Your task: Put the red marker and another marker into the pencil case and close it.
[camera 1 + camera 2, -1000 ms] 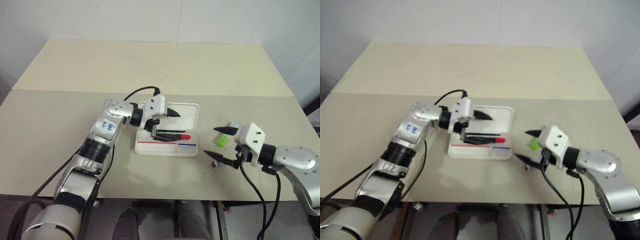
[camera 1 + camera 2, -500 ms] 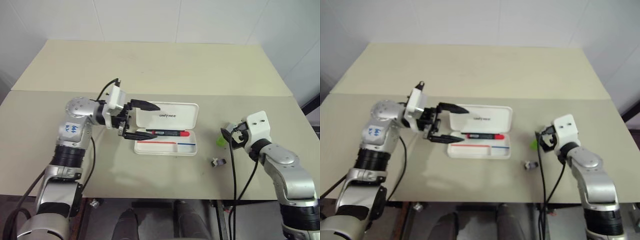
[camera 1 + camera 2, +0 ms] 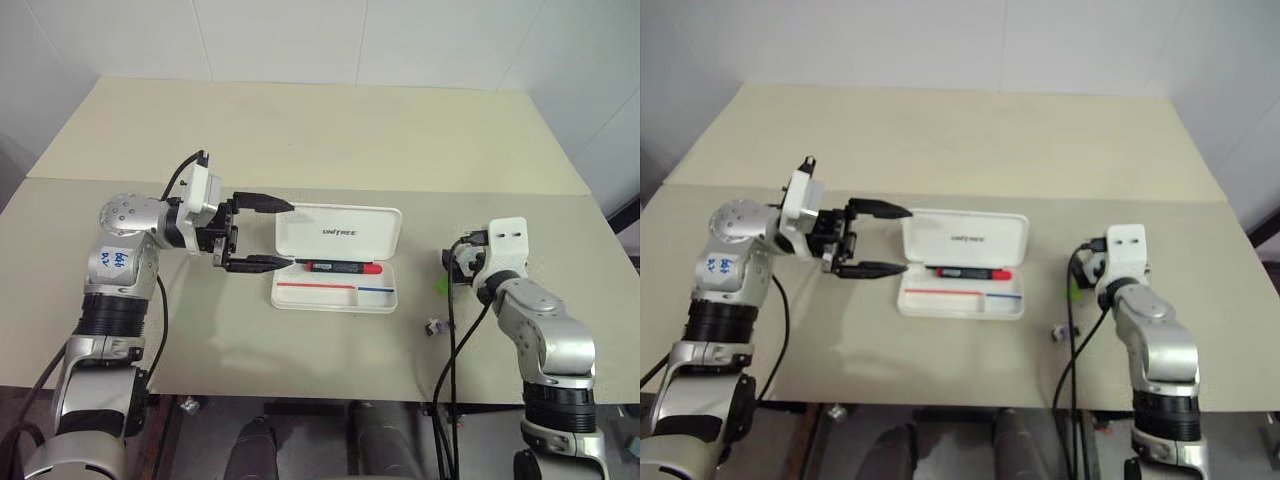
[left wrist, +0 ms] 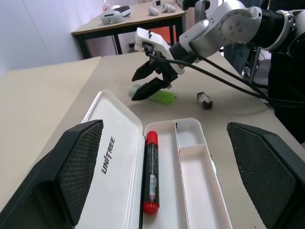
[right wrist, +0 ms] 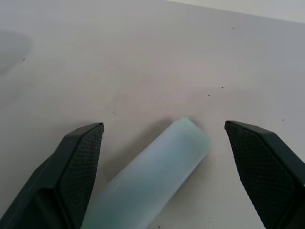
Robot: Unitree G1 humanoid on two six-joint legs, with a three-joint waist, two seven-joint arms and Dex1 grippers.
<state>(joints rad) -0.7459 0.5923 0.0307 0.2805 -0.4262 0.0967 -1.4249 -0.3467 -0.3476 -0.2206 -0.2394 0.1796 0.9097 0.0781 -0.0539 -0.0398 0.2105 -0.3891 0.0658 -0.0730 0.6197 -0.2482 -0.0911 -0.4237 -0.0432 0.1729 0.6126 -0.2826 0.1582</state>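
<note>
My right gripper's fingers are beside the marker's pale end, so closing now would catch it.
The white pencil case (image 3: pixel 375 235) lies open at the table's middle, lid flat behind the tray. The red marker (image 3: pixel 340 267) rests in the tray's rear compartment, also seen as the red marker (image 4: pixel 150 171). My left gripper (image 3: pixel 290 235) hovers just left of the case, open and empty, pointing toward it. The stubby green marker (image 4: pixel 159 97) lies on the table right of the case. My right gripper (image 4: pixel 138 88) stands open over it. Its pale end (image 5: pixel 152 176) sits between the right fingers (image 5: pixel 76 162), untouched.
A small dark grey object (image 3: pixel 434 326) lies on the table in front of the green marker. A seam crosses the table behind the case. Bare tabletop stretches beyond the seam and left of my left arm.
My left gripper has drawn back leftward out of the case, leaving the red marker in the tray. My right gripper has swung round to point forward, straddling the green marker.
</note>
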